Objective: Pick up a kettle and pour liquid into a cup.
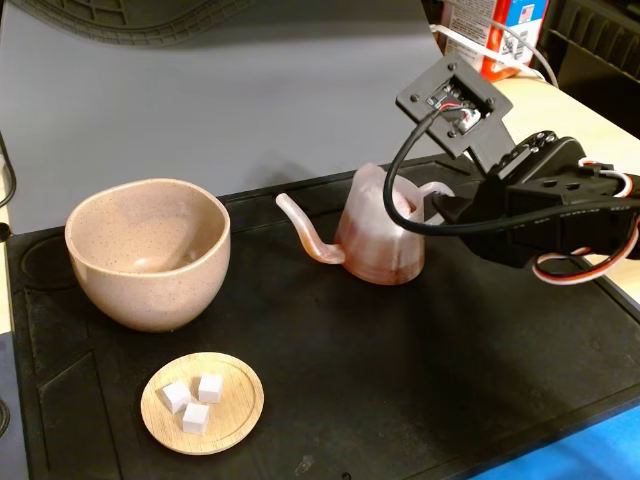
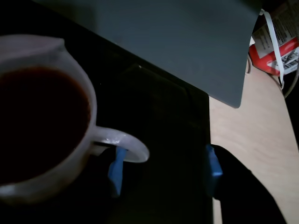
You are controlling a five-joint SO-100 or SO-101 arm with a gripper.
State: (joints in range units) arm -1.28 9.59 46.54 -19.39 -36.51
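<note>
Next, the gripper grabs the kettle by its loop handle (image 1: 436, 189), leaving the kettle's thin spout (image 1: 307, 230) free to pour liquid into the cup.
The pale-pink kettle (image 1: 380, 235) stands upright on the black mat, its thin spout (image 1: 305, 230) pointing left toward the cup (image 1: 148, 250), a big speckled beige bowl at the mat's left. Dark reddish liquid (image 2: 37, 116) fills the kettle (image 2: 70, 154) in the wrist view. My gripper (image 1: 445, 205) is at the kettle's right side, level with the white loop handle (image 2: 126, 144). The gripper (image 2: 164, 172) is open: one blue-padded finger (image 2: 117, 170) sits just under the handle, the other (image 2: 212, 170) is well off to the right. Nothing is gripped.
A small wooden dish (image 1: 240, 420) with three white cubes lies at the front left of the black mat (image 1: 400, 380). A grey backdrop (image 1: 250, 90) rises behind. A red carton (image 1: 500, 30) and cables sit on the wooden table at the back right.
</note>
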